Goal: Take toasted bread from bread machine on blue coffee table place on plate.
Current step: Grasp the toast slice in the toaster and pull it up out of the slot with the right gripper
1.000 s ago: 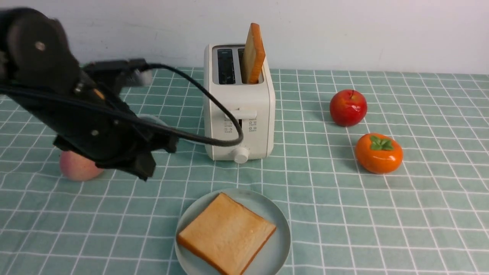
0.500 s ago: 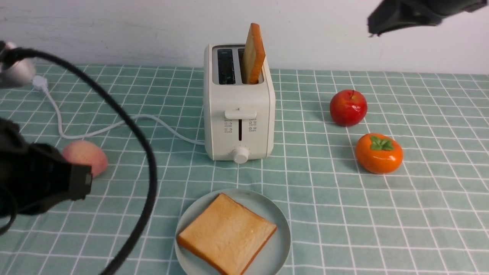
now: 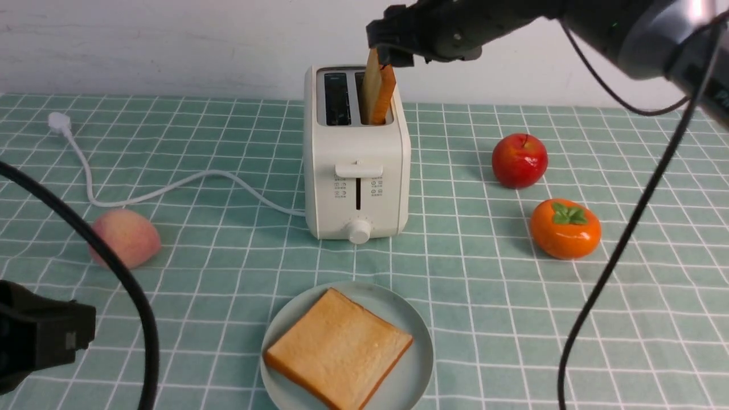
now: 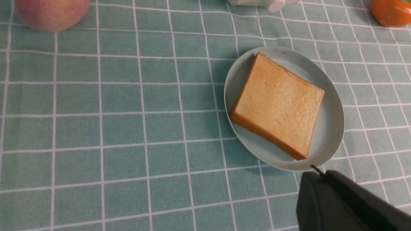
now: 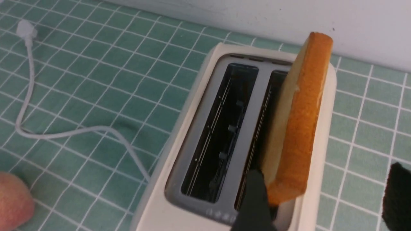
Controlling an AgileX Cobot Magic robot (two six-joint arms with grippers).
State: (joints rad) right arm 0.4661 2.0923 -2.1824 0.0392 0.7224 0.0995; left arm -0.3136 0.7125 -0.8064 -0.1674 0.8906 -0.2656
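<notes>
My right gripper pinches the slice by its raised upper crust (image 3: 386, 76) next, since the toaster slot hems in the slice's lower part.
The cream bread machine (image 3: 356, 154) stands mid-table on the teal grid cloth of the coffee table (image 3: 484, 319). One slice of toasted bread (image 3: 380, 94) stands in its right slot, leaning; the left slot is empty. My right gripper (image 3: 393, 56) is open at the top of this slice. In the right wrist view one finger (image 5: 255, 199) is against the toast (image 5: 301, 122) and the other (image 5: 398, 195) is far off past the toaster's side. A second slice (image 3: 339, 347) lies flat on the plate (image 3: 413, 370). My left gripper (image 3: 68, 336) is raised at the front left, shut and empty.
A red apple (image 3: 519, 160) and an orange persimmon (image 3: 565, 228) sit right of the toaster. A peach (image 3: 125, 237) lies at the left. The white cord (image 3: 171, 185) runs left to its plug (image 3: 57, 121). A wall stands close behind the toaster.
My left arm has pulled back from beside the toaster to the front left corner. My right arm has come in from the upper right to the top of the standing slice.
</notes>
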